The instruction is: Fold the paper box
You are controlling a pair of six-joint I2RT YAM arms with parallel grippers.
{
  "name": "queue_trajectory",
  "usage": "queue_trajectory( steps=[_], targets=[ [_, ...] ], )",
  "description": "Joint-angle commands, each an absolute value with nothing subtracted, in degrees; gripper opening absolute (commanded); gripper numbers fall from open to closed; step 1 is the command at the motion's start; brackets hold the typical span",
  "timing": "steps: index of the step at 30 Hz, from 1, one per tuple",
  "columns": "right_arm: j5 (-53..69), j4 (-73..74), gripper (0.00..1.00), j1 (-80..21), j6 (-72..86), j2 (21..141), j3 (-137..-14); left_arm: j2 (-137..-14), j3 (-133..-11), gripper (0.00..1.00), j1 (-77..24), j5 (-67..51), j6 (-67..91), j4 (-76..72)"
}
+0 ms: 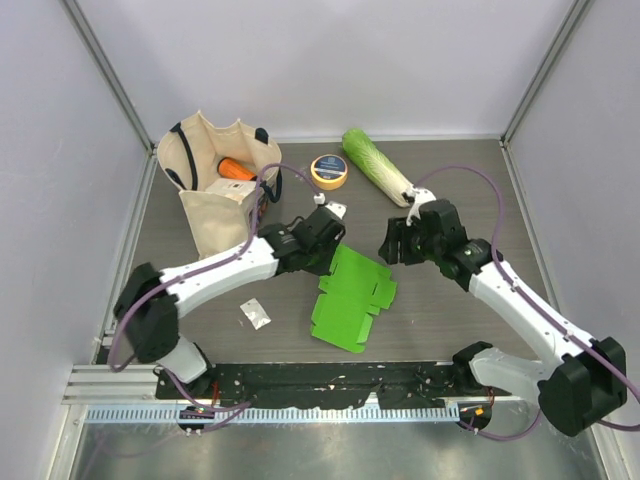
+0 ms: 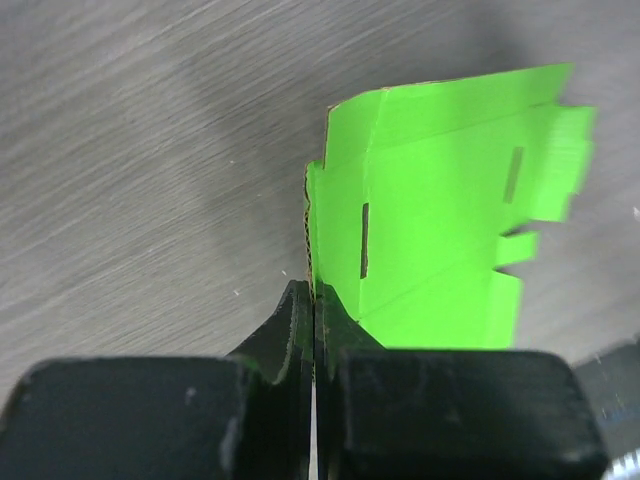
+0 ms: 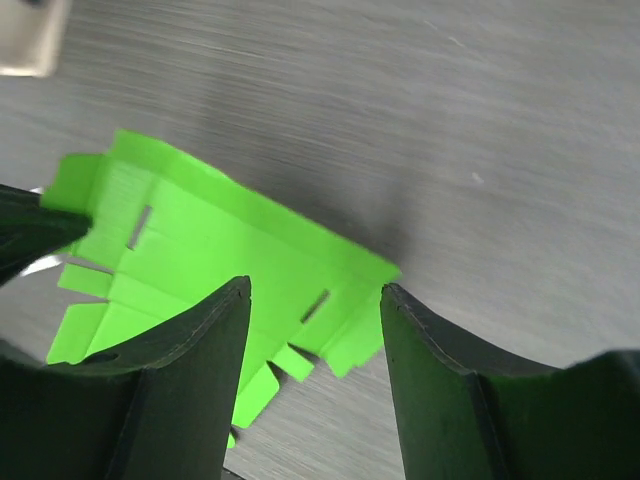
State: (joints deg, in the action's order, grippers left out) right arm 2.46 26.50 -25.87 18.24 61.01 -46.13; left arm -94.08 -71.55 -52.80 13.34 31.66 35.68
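My left gripper is holding the paper box up by its edge, so my right gripper should next pinch the paper box's raised far edge (image 1: 376,263) (image 3: 322,236) before my left gripper lets go.
The paper box (image 1: 352,295) is a bright green creased card with flaps and slots, lying mostly flat at the table's middle with its far edge raised. My left gripper (image 1: 330,243) is at that far left corner. In the left wrist view the left gripper (image 2: 313,292) is shut on the card's edge, and the rest of the paper box (image 2: 440,200) stretches away to the right. My right gripper (image 1: 392,245) hovers open just beyond the far right corner. In the right wrist view the right gripper (image 3: 315,290) frames the paper box (image 3: 220,240) corner without touching it.
A canvas tote bag (image 1: 215,190) with an orange item (image 1: 237,168) inside stands at the back left. A yellow tape roll (image 1: 329,171) and a long pale-green cabbage (image 1: 375,165) lie at the back. A small white packet (image 1: 256,314) sits near the front left.
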Motion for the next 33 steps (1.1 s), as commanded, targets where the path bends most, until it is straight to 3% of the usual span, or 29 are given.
queue_trajectory(
  steps=[1, 5, 15, 22, 30, 33],
  targets=[
    [24.9, 21.4, 0.6, -25.2, 8.7, 66.4, -55.1, -85.0, -70.1, 0.0, -52.1, 3.8, 17.8, 38.0],
    [41.0, 19.2, 0.61, -24.8, 7.5, 71.3, -57.6, -79.4, -68.8, 0.0, -51.8, -3.3, 13.3, 38.7],
    [61.8, 9.3, 0.59, -25.0, 8.7, 70.4, -51.1, -68.4, -65.7, 0.0, -50.2, -11.2, 6.5, 37.7],
    [62.0, 2.1, 0.56, -26.2, 14.2, 67.9, -46.1, -62.1, -63.7, 0.0, -49.0, -16.2, 5.8, 35.1],
    [66.7, -13.2, 0.43, -27.6, 23.4, 64.2, -40.1, -54.9, -59.4, 0.0, -47.5, -24.4, 6.3, 29.5],
    [67.8, -15.2, 0.29, -27.7, 24.7, 64.2, -40.0, -52.8, -58.5, 0.0, -47.4, -27.2, 6.3, 28.9]
  ],
)
